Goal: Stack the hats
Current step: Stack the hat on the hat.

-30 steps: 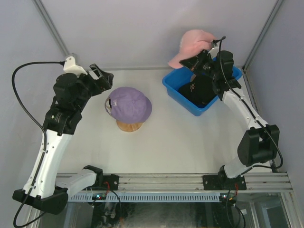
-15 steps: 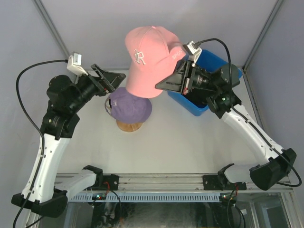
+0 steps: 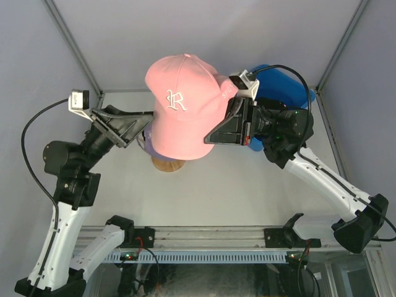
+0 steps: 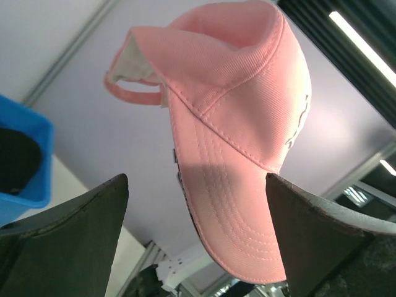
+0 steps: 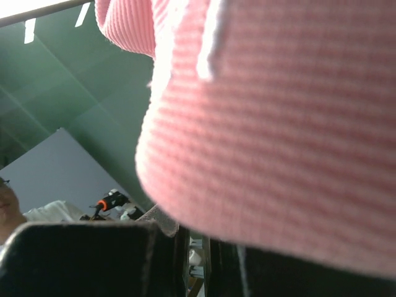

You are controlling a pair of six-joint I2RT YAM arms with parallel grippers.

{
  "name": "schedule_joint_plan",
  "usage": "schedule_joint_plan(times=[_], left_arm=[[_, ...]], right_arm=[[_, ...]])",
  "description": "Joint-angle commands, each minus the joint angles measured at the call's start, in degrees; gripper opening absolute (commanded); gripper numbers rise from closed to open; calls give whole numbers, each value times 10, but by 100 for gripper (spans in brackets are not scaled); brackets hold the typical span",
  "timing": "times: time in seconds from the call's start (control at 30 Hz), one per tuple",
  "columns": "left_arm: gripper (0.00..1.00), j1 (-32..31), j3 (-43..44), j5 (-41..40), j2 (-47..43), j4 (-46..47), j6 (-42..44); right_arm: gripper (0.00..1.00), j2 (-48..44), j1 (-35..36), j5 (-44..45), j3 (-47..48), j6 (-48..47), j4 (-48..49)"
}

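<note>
The left gripper needs to stack the pink hat [image 3: 183, 106], so it needs to grab its brim [image 3: 156, 130] by the side edge and leave the opposite edge of the brim free for the right gripper.
A pink hat [image 3: 183, 106] with a white embroidered letter hangs high above the table, and my right gripper [image 3: 216, 133] is shut on its right edge. In the right wrist view the pink fabric [image 5: 278, 124] fills the frame above the shut right gripper [image 5: 204, 247]. My left gripper [image 3: 143, 127] stands open just left of the pink hat. In the left wrist view the brim of the pink hat [image 4: 238, 204] hangs between the spread fingers [image 4: 74, 241] without touching them. A purple hat [image 3: 143, 142] sits on the wooden stand [image 3: 167, 166], mostly hidden under the pink one.
A blue bin [image 3: 281, 83] stands at the back right behind the right arm. The left wrist view shows the blue bin [image 4: 31, 179] with a black hat [image 4: 13, 158] inside. Grey walls close the table on three sides.
The right arm has carried the pink hat from above the bin leftward and upward, over the purple hat. The left gripper has risen toward it and opened wider.
</note>
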Motion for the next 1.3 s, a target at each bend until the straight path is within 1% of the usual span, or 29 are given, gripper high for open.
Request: schedule_joint_plan(times=[0.0, 0.13, 0.4, 0.5, 0.6, 0.7, 0.8, 0.83, 0.87, 0.93, 0.97, 1.07, 1.1, 1.27], left_arm=[[94, 2, -33, 61, -10, 147, -119], [93, 0, -50, 66, -23, 164, -142], [89, -9, -67, 64, -22, 285, -208], [86, -15, -69, 62, -15, 331, -231], [80, -25, -72, 64, -7, 362, -244], [70, -32, -77, 65, -1, 385, -250], [53, -32, -85, 63, 3, 399, -254], [45, -33, -87, 61, 4, 408, -256], [35, -33, -89, 60, 7, 416, -258], [4, -33, -90, 57, 12, 425, -259], [1, -33, -90, 53, 14, 426, -256], [0, -33, -97, 23, 16, 425, -241], [0, -33, -100, 11, 17, 425, -235], [0, -33, -105, -57, 16, 384, -187]], right_arm=[[0, -7, 28, 30, 3, 49, 104], [0, 7, 44, 43, 3, 82, 149], [0, 45, 70, 53, -4, 126, 204], [0, 64, 72, 58, -10, 144, 233], [0, 86, 72, 63, -11, 168, 266], [0, 105, 68, 67, -11, 194, 299], [0, 125, 60, 70, -11, 225, 327], [0, 131, 56, 71, -11, 234, 336], [0, 136, 53, 73, -11, 243, 345], [0, 143, 44, 77, -11, 257, 357], [0, 145, 38, 78, -12, 260, 357], [0, 145, 17, 89, -18, 270, 358], [0, 142, 9, 94, -33, 269, 350], [15, 99, -45, 112, -86, 228, 275]])
